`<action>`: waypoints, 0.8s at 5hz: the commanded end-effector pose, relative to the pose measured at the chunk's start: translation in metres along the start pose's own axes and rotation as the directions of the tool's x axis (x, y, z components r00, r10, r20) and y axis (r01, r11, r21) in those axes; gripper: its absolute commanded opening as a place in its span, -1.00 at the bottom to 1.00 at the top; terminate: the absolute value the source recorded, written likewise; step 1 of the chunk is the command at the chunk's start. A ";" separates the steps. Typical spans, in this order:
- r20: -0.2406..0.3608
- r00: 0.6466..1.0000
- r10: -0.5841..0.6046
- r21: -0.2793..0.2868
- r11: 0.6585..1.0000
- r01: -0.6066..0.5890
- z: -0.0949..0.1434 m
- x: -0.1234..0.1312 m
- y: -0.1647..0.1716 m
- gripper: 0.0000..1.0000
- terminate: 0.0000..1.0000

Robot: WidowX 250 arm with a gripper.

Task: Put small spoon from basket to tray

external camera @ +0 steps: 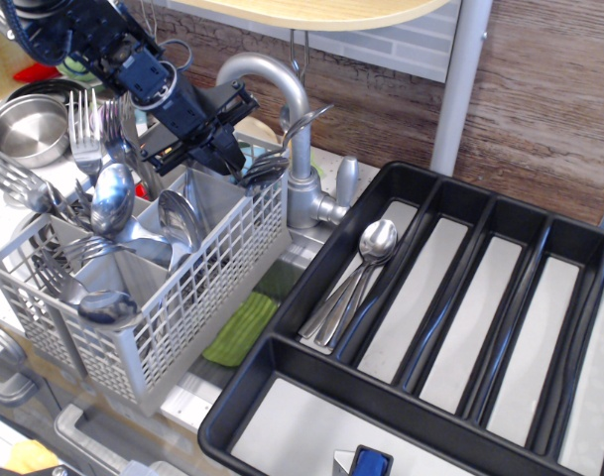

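Note:
The small spoon from the basket (197,297) needs to go into the tray, so my gripper should next take hold of the small spoon by its bowl.
The grey lattice basket (197,297) stands at the left and holds forks and spoons upright in its compartments. Small spoons (269,163) stick out of its back right compartment, beside the tap. My gripper (208,151) is nearly closed, tilted, and hangs just above that back right compartment, with its fingertips close to the left of the small spoons and nothing between them. The black tray (282,359) lies at the right. Its leftmost long compartment holds a few spoons (369,250).
A chrome tap (282,94) rises right behind the basket, close to my gripper. A steel bowl (26,127) sits at the far left. A green cloth (240,327) lies between basket and tray. A grey post (458,79) stands behind the tray.

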State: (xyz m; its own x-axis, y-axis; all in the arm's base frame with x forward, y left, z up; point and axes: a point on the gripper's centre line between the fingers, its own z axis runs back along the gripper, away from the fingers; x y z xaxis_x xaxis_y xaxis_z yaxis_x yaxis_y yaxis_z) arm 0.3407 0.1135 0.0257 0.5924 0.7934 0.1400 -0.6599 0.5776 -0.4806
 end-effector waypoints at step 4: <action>-0.260 0.964 -0.063 0.337 0.929 0.152 0.160 -0.029 -0.104 -1.00 -1.00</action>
State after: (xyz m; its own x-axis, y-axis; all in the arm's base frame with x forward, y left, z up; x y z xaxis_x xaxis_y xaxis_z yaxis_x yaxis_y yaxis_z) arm 0.3209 0.0414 0.2041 0.7128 0.6781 -0.1791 -0.6997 0.7050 -0.1156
